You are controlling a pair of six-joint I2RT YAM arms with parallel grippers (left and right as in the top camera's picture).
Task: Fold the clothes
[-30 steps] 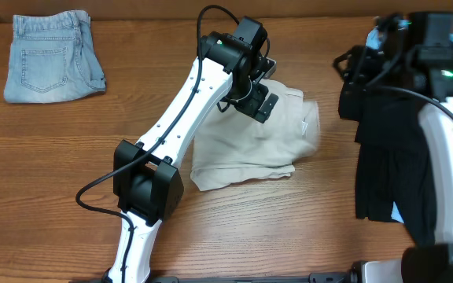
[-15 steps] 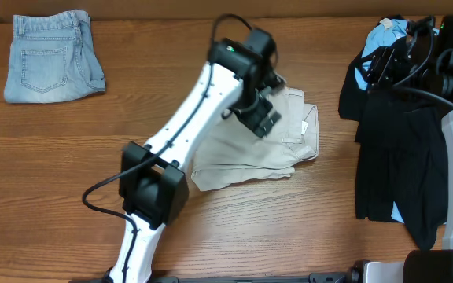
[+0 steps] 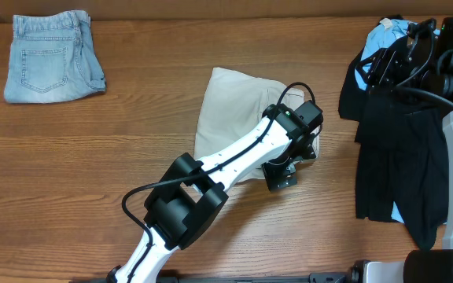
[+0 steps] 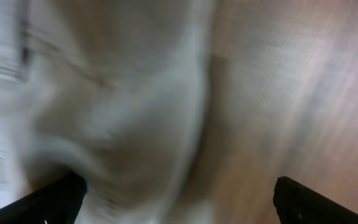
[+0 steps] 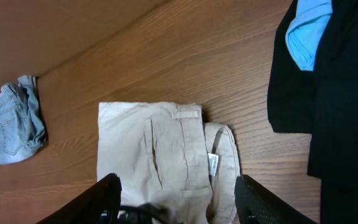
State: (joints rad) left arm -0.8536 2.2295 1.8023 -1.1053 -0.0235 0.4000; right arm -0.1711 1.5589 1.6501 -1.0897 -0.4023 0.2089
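Observation:
The left gripper picks up the khaki shorts by the near waistband edge next, layers together. Then it lays them, still folded, onto the denim shorts.
The pale beige khaki shorts lie folded mid-table, waistband and a white label towards the right. They also show in the right wrist view. My left gripper hovers low over their near right edge. Its view is blurred: beige cloth on the left, bare wood on the right, and the left gripper open wide and empty. My right gripper hangs open and empty high above the table. It is beside the black garment and the sky-blue garment.
Folded blue denim shorts lie at the far left corner, also seen in the right wrist view. The black garment and the blue one are heaped along the right edge. Bare wood surrounds the khaki shorts.
My left gripper swept from the far side of the khaki shorts to their near right edge. The shorts now show their far part, which the arm had hidden. The right arm moved back right, then held still.

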